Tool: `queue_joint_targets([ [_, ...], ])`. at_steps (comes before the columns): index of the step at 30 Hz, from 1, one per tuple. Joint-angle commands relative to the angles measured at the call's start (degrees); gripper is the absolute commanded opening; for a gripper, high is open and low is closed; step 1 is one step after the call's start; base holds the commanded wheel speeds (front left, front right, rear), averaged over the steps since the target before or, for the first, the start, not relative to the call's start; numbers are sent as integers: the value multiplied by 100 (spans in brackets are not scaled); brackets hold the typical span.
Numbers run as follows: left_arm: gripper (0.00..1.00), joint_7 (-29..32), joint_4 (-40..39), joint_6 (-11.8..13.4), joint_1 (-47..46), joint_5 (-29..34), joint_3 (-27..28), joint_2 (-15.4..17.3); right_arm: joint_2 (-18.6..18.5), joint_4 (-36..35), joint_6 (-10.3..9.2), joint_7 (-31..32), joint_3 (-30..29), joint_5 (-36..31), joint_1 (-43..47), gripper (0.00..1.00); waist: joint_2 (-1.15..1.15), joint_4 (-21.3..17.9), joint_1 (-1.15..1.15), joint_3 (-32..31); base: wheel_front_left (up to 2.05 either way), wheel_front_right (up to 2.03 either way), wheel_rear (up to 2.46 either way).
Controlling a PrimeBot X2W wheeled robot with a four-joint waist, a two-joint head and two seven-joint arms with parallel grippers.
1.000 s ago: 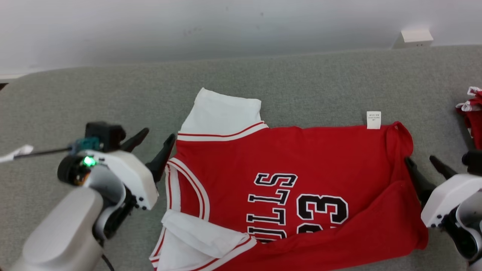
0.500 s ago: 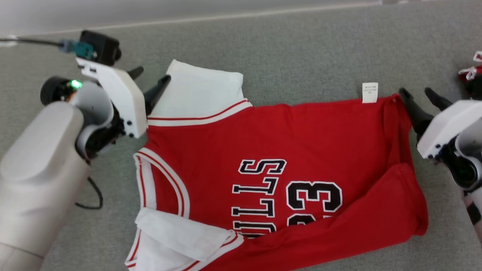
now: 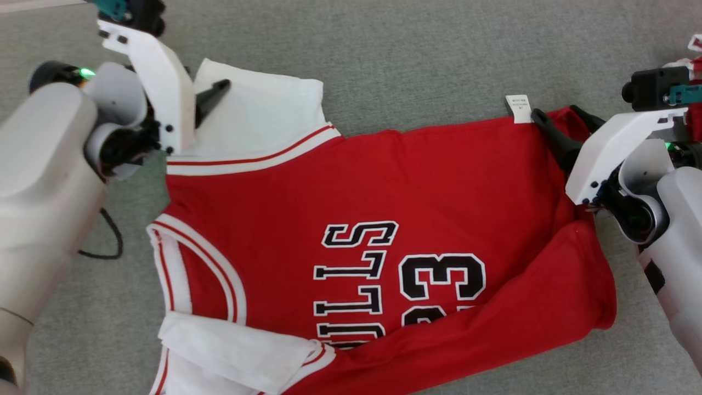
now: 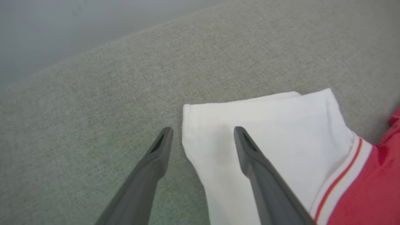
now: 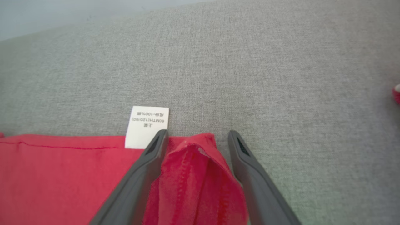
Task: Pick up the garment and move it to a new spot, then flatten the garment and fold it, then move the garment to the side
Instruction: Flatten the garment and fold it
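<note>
The right gripper grabs the jersey by its red hem corner (image 3: 564, 118) beside the white label (image 3: 518, 108) next. Then the jersey's side folds over.
The garment (image 3: 384, 192) is a red jersey with white sleeves and black lettering, lying spread on a grey fabric surface (image 3: 411, 60). My left gripper (image 3: 208, 82) is open at the far left. In the left wrist view it (image 4: 203, 129) straddles the corner of the white sleeve (image 4: 275, 131), one finger on the cloth and one on the grey fabric. My right gripper (image 3: 554, 111) is open at the far right hem. There it (image 5: 197, 132) brackets a raised red fold (image 5: 193, 168) beside the white label (image 5: 147, 126). Neither gripper holds anything.
Another red and white cloth (image 3: 695, 44) lies at the right edge, its tip (image 5: 397, 93) also in the right wrist view. A black cable (image 3: 104, 241) loops under my left arm. A pale wall (image 4: 62, 25) rises behind the surface's far edge.
The head camera has tilted down. Both arms have reached forward: the left gripper from beside the collar to the sleeve corner, the right from beside the hem to its far corner. Both stay open.
</note>
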Motion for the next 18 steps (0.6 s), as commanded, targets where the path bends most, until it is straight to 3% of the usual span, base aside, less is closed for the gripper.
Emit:
queue_joint_targets([
  [1, 100, 1, 147, 7, -125, -1, -59, 82, 11, 40, -13, -36, 93, 60, -82, 100, 0, -87, -1, 57, 0, 0, 0],
  [12, 100, 290, 546, 4, -308, -680, -416, 151, 35, 155, -13, -185, 724, 231, -263, 100, 0, -340, -1, 92, 0, 0, 0],
  [13, 100, 360, 504, 4, -293, -734, -473, 154, 23, 169, -13, -202, 766, 265, -260, 82, 0, -340, -1, 83, 0, 0, 0],
  [14, 100, 441, 466, 2, -277, -813, -534, 167, 7, 182, -13, -210, 804, 289, -250, 57, 0, -336, -1, 71, 0, 0, 0],
  [15, 100, 493, 435, 2, -278, -864, -601, 200, -12, 199, -13, -227, 832, 313, -249, 44, 0, -331, -1, 56, 0, 0, 0],
  [16, 100, 484, 435, 2, -305, -875, -647, 245, -41, 216, -13, -291, 847, 313, -262, 38, 0, -326, -1, 43, 0, 0, 0],
  [17, 69, 406, 440, 7, -349, -847, -672, 282, -55, 235, -13, -360, 850, 326, -280, 24, 0, -320, -1, 31, 0, 0, 0],
  [18, 44, 318, 487, 7, -394, -815, -673, 308, -47, 270, -13, -458, 831, 342, -307, 17, 0, -318, -1, 20, 0, 0, 0],
])
